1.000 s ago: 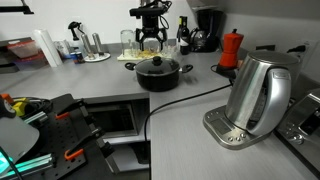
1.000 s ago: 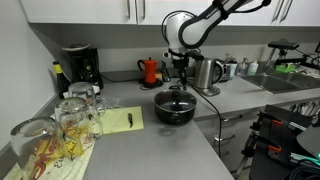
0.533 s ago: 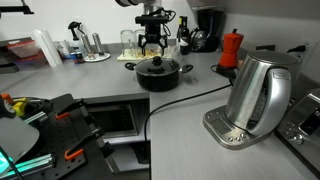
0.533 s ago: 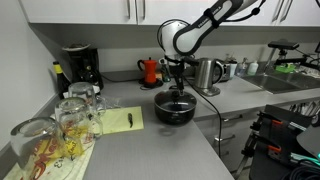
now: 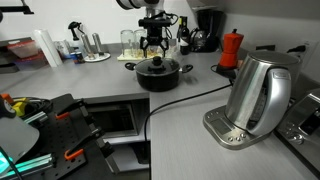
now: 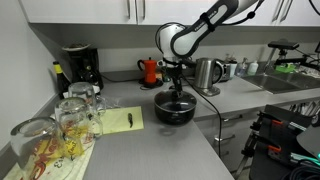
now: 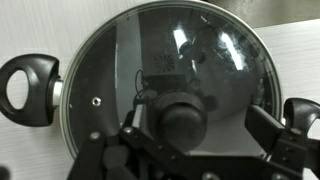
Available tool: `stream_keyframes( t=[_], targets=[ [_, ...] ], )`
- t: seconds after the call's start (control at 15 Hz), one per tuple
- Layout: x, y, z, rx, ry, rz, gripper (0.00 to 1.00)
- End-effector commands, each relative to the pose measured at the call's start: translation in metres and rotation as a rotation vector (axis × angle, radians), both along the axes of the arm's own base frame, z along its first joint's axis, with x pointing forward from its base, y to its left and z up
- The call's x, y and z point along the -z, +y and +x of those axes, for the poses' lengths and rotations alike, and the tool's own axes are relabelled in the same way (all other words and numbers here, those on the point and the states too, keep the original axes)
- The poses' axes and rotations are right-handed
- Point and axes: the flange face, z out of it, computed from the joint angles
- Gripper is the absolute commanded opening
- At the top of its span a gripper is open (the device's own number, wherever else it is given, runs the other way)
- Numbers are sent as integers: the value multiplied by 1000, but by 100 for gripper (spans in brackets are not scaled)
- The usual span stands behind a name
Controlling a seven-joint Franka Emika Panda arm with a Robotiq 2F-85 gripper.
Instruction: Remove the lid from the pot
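Observation:
The lid's black knob [image 5: 157, 62] [image 7: 182, 122] is between the robot's open fingers with both its sides free, so the gripper needs to close on it and would hold it now.
The black pot [image 5: 160, 76] [image 6: 173, 109] stands on the grey counter in both exterior views, with the glass lid [image 5: 158, 64] [image 7: 130, 70] on it. In the wrist view the lid fills the frame, its black knob [image 7: 183, 117] low in the middle and a pot handle [image 7: 28, 88] at the left. My gripper [image 7: 195, 130] [image 5: 154, 47] [image 6: 177, 88] hangs directly over the lid. Its fingers are open and straddle the knob, one close to the knob's left side, the other well off to the right.
A steel kettle [image 5: 257, 95] on its base stands at the counter's near end, its black cord running past the pot. A red moka pot [image 5: 231, 48] [image 6: 150, 70], a coffee maker [image 6: 78, 66], glasses [image 6: 75, 112] and a yellow pad [image 6: 120, 121] are nearby.
The gripper has come down and shifted slightly over the pot, closer to the lid knob. The pot and lid have not moved.

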Motion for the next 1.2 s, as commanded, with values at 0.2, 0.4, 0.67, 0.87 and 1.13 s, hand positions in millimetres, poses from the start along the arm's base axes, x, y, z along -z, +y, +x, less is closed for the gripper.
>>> stream_keyframes(
  t=[0.2,0.4,0.67,0.87,1.13],
  targets=[
    [3,-1,9,-37,13,16,74],
    [4,-3,9,-40,14,19,53],
    [2,-5,11,-44,12,22,23],
    [1,-5,10,-49,9,22,23],
    [-9,0,5,-53,3,18,23]
  ],
)
